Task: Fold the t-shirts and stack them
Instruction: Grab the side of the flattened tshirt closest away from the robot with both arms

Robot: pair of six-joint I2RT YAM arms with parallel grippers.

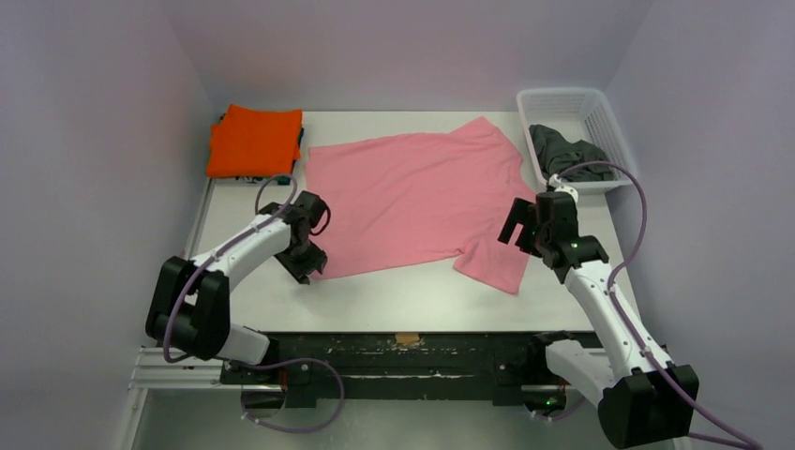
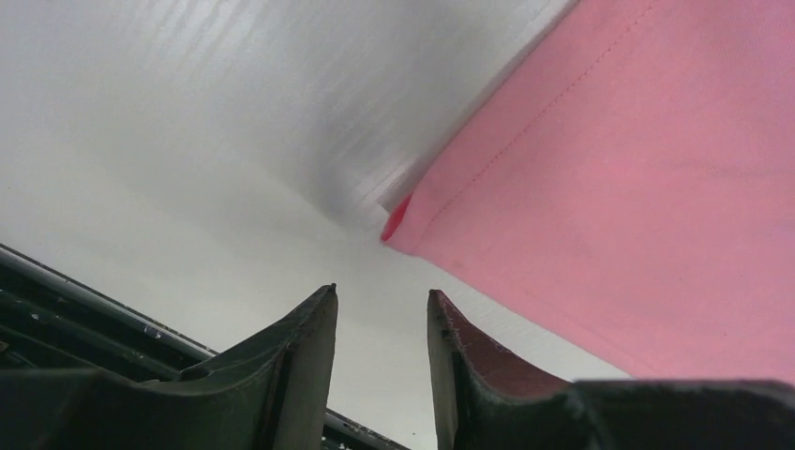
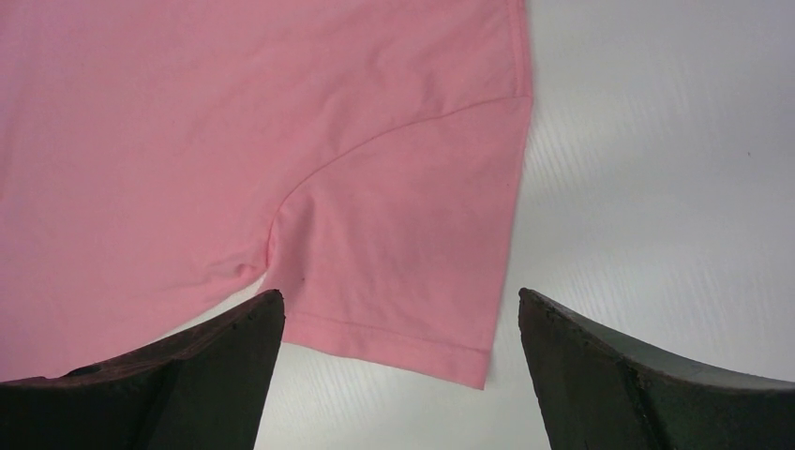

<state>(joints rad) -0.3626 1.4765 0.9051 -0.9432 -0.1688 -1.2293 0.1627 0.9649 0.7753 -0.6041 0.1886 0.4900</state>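
I should next fold the pink t-shirt evenly lengthwise, so I need to grab the near hem corner (image 1: pixel 320 275) of the t-shirt, opposite the near sleeve (image 1: pixel 497 264), with my left gripper.
A pink t-shirt (image 1: pixel 412 192) lies spread flat across the middle of the table. My left gripper (image 1: pixel 309 262) hovers at its near left hem corner. In the left wrist view the gripper (image 2: pixel 380 300) is open with a narrow gap and empty, and the shirt corner (image 2: pixel 398 225) lies just ahead of the fingertips. My right gripper (image 1: pixel 523 230) is over the near right sleeve. In the right wrist view it (image 3: pixel 398 300) is wide open and empty, and the sleeve (image 3: pixel 412 253) lies between the fingers. A folded orange t-shirt (image 1: pixel 255 141) sits at the back left on a darker one.
A white mesh basket (image 1: pixel 600 112) stands at the back right with a dark grey shirt (image 1: pixel 562 150) in it. The table's black front rail (image 1: pixel 403 347) runs along the near edge between the arm bases. Walls close in on the left, right and back.
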